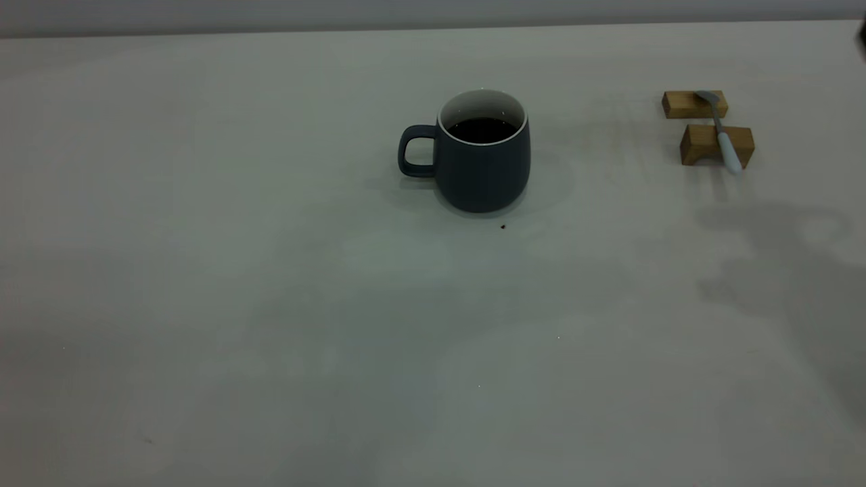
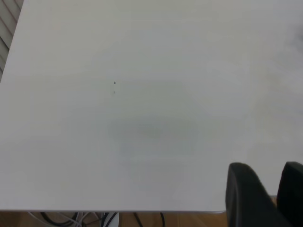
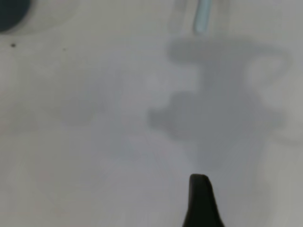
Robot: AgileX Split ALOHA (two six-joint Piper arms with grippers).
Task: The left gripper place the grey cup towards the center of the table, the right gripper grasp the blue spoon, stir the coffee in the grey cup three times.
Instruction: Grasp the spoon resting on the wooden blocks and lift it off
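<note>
The coffee in the grey cup (image 1: 482, 169) is to be stirred, so the robot's right gripper should next grab the blue spoon by its blue handle (image 1: 728, 153).
The grey cup (image 1: 482, 169) stands upright near the middle of the table (image 1: 203, 270), handle to the left, with dark coffee (image 1: 482, 130) inside. At the far right, the blue spoon (image 1: 722, 132) lies across two wooden blocks, its bowl on the far one. Neither gripper shows over the table in the exterior view. In the left wrist view my left gripper (image 2: 272, 187) hangs partly closed over bare table near its edge, holding nothing. In the right wrist view a dark part of my right gripper (image 3: 200, 201) hovers above the table, short of the spoon's handle tip (image 3: 202, 16) and off to the side of the cup's edge (image 3: 12, 12).
The spoon rests on two small wooden blocks (image 1: 693, 105) (image 1: 703, 145). A tiny dark speck (image 1: 503, 226) lies in front of the cup. An arm's shadow (image 1: 778, 270) falls on the table's right side. Past the table edge are wooden floor (image 2: 189, 220) and cables (image 2: 80, 218).
</note>
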